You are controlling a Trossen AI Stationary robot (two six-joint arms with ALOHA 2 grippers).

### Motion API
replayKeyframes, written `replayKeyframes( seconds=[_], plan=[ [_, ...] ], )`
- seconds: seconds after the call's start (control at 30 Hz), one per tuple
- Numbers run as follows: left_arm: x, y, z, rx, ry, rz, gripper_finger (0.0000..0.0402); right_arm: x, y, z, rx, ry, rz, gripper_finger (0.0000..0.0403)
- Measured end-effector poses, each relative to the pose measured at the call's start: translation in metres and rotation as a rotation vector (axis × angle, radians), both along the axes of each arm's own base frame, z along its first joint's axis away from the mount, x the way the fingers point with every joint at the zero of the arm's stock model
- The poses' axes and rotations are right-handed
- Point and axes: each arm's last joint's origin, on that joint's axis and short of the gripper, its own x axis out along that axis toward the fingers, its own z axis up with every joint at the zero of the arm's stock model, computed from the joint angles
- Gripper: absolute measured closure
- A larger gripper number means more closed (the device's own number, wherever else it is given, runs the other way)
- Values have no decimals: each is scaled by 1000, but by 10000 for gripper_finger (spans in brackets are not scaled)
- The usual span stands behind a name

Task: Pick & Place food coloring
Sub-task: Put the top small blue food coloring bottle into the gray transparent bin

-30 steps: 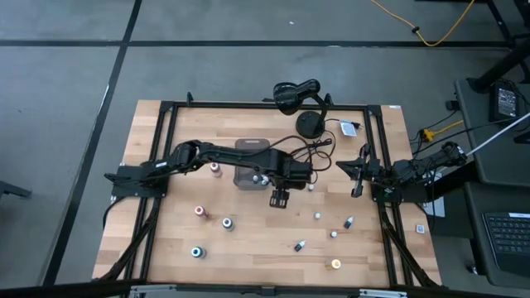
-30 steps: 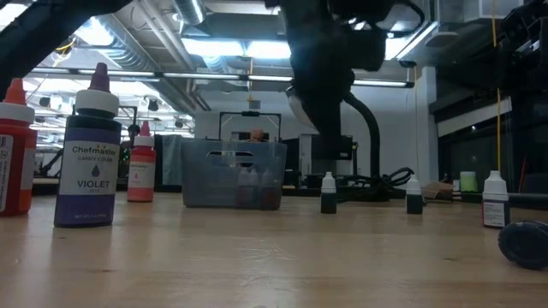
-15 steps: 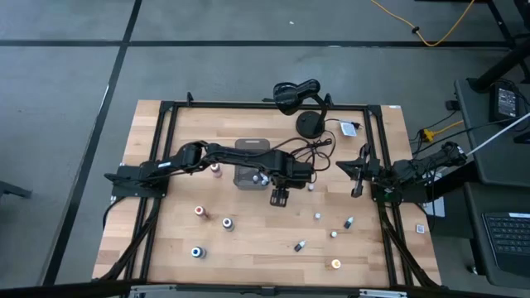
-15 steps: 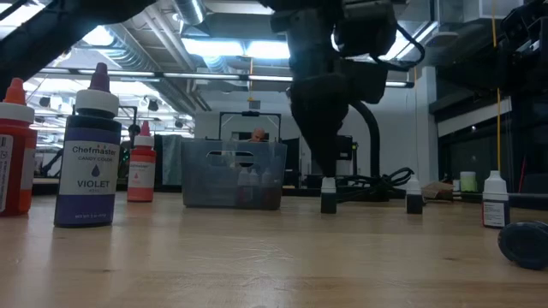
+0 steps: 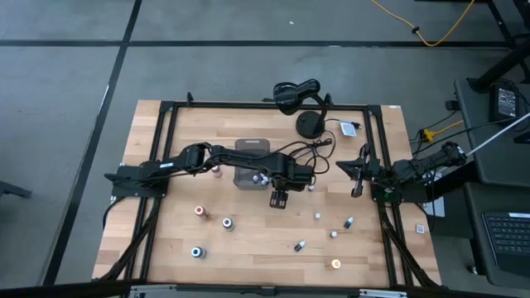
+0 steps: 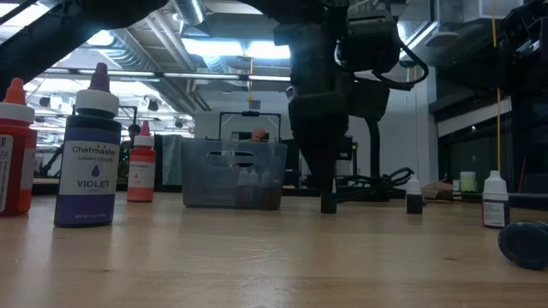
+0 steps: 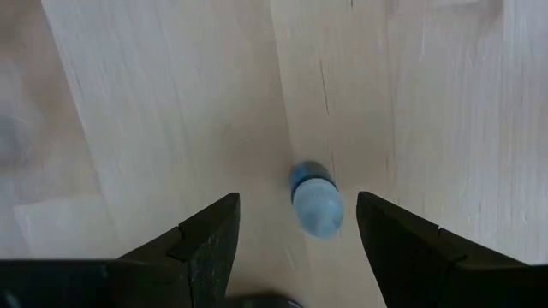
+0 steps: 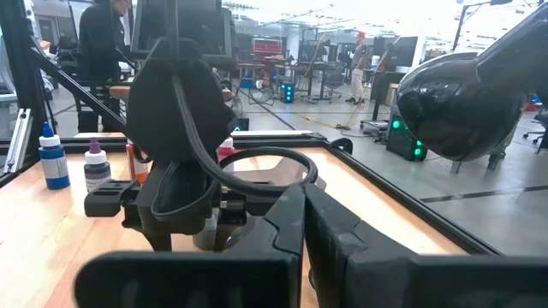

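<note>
The fingers of my left gripper are on either side of the white cap [image 7: 318, 208], so it is now time for it to close on the bottle.
A small food coloring bottle [image 7: 315, 198] with a white cap stands upright on the wooden table, seen from above in the left wrist view. My left gripper [image 7: 296, 214] points straight down over it, open, one finger on each side with a gap to both. In the low view the gripper [image 6: 329, 190] hangs around the bottle's top [image 6: 329, 204]. In the high view the gripper [image 5: 279, 199] hides the bottle. My right gripper [image 5: 358, 178] waits shut at the table's right edge.
A gray tray [image 5: 252, 170] with some bottles in it stands just beyond the left gripper. Several other small bottles are scattered near the front: [image 5: 201, 212], [image 5: 227, 223], [image 5: 317, 216], [image 5: 335, 264]. A black round-based stand [image 5: 310, 124] with cable stands at the back.
My left gripper has come down toward the table over the white-capped bottle, still pointing straight down and still open. Its fingertips, which were above the bottle, now stand around the bottle's top. The bottle has kept its place.
</note>
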Motion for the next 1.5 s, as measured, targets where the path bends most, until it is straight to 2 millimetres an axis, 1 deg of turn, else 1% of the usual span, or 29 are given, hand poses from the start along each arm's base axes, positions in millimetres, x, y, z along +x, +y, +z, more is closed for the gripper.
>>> replayKeyframes(
  seconds=[0.2,0.3,0.6,0.7,0.93,1.23,1.33,1.5],
  plan=[
    [1,-1,-1,-28,-3,-5,179,0,0,0,0,-1,0,388],
    [1,-1,-4,-27,3,-5,184,0,0,0,0,0,0,388],
    [2,0,-4,2,-7,1,199,0,0,0,0,0,0,388],
    [2,0,-4,1,-7,3,216,0,0,0,0,0,0,388],
    [2,0,-4,1,-7,3,270,0,0,0,0,0,0,388],
    [2,0,-3,0,-7,3,326,0,0,0,0,0,0,388],
    [1,0,-3,0,-3,4,334,0,0,0,0,0,0,388],
    [-1,0,0,1,23,3,330,0,0,0,0,0,0,388]
  ],
)
